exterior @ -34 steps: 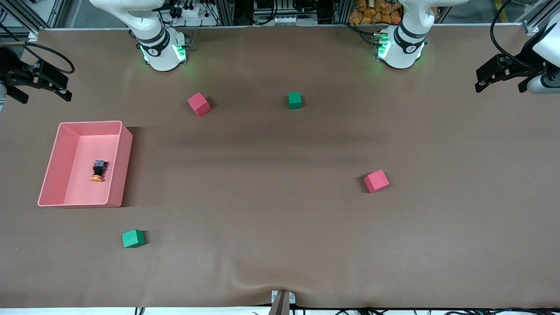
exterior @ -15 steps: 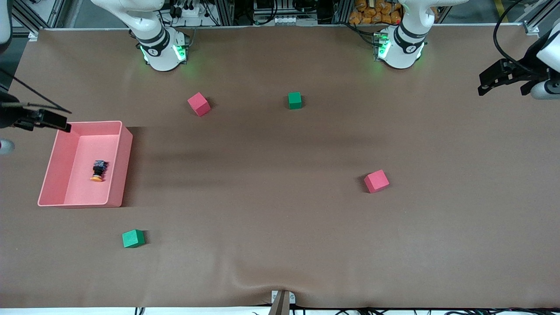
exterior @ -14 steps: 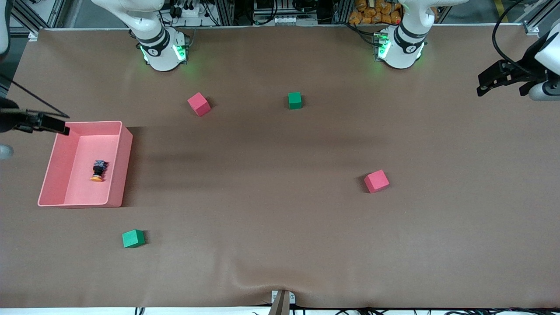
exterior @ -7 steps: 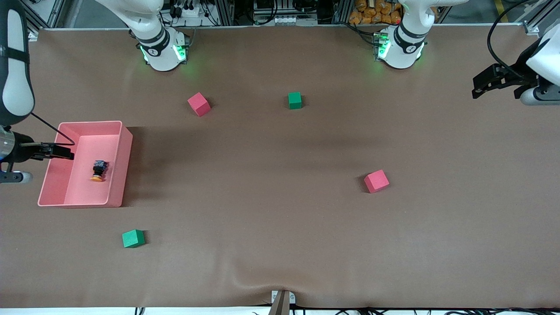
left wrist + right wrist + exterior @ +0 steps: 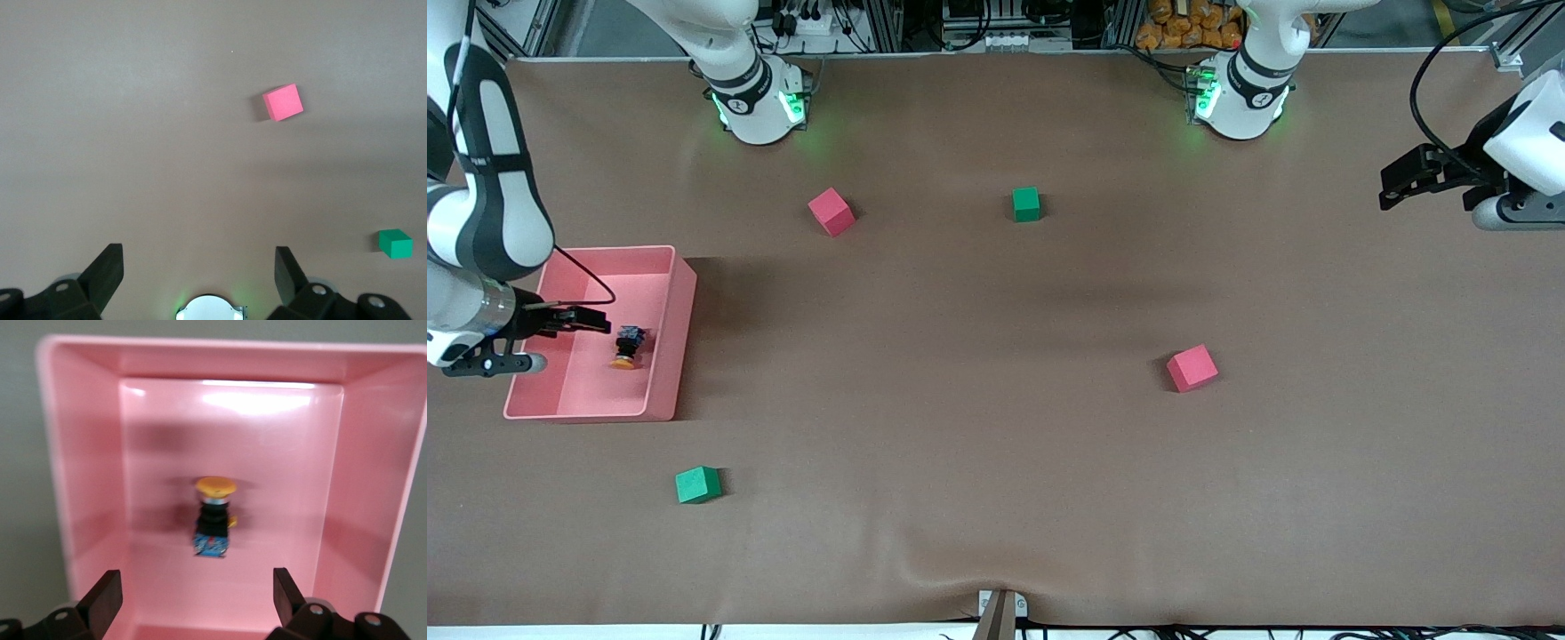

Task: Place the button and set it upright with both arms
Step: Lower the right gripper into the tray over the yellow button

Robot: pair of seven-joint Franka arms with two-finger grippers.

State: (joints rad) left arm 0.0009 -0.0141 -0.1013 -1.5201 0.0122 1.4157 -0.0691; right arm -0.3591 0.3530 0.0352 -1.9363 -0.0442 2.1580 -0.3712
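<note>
My right gripper is going to grab the button by its black body (image 5: 628,347) next, so that the button's orange cap stays free to end upright.
The button (image 5: 626,346) lies on its side in the pink bin (image 5: 682,311), with its orange cap toward the front camera. My right gripper (image 5: 596,320) hovers over the bin beside the button, open and empty. In the right wrist view the button (image 5: 213,513) lies on the bin floor (image 5: 87,487) ahead of the open right gripper (image 5: 197,590). My left gripper (image 5: 1392,182) is open and empty, up over the left arm's end of the table. It also shows in the left wrist view (image 5: 197,267).
Two red cubes (image 5: 831,212) (image 5: 1192,368) and two green cubes (image 5: 1026,204) (image 5: 697,484) lie scattered on the brown table. The left wrist view shows a red cube (image 5: 283,102), a green cube (image 5: 395,243) and the left arm's base (image 5: 212,308).
My right arm has swung in from the table's end and come down over the pink bin beside the button. My left gripper has drifted a little toward the table's middle.
</note>
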